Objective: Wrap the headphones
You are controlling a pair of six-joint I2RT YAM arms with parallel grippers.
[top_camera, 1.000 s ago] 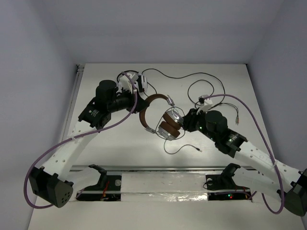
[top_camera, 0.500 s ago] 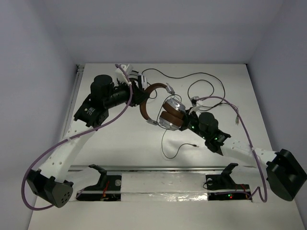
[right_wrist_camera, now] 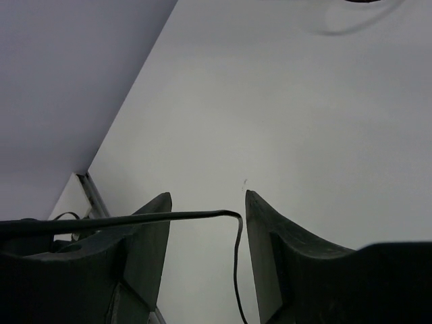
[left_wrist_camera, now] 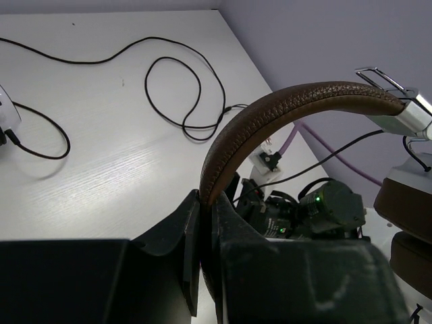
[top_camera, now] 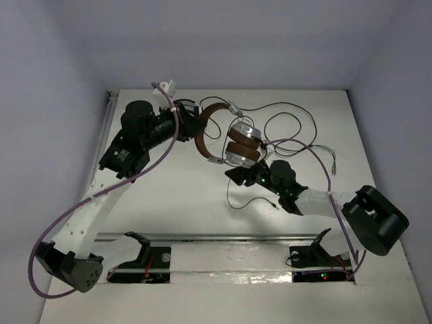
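Next, my right gripper grabs the thin dark cable below the ear cups, leaving the plug end free to wrap around the headphones.
The headphones hang lifted off the table, with the brown headband and the brown-and-silver ear cups below it. My left gripper is shut on the headband, which arches up from between its jaws. The thin dark cable droops from the cups to the table and ends in a plug. My right gripper is open just below the cups. The cable runs between its jaws, which are well apart and not closed on it.
A long loose black cable loops over the far right of the table, also in the left wrist view. A white-and-black item with a black cable lies at that view's left edge. The table's near rail lies behind my right arm.
My left gripper has carried the headphones up and toward the far side. My right arm has swung left and in, bringing its open gripper under the ear cups around the hanging cable.
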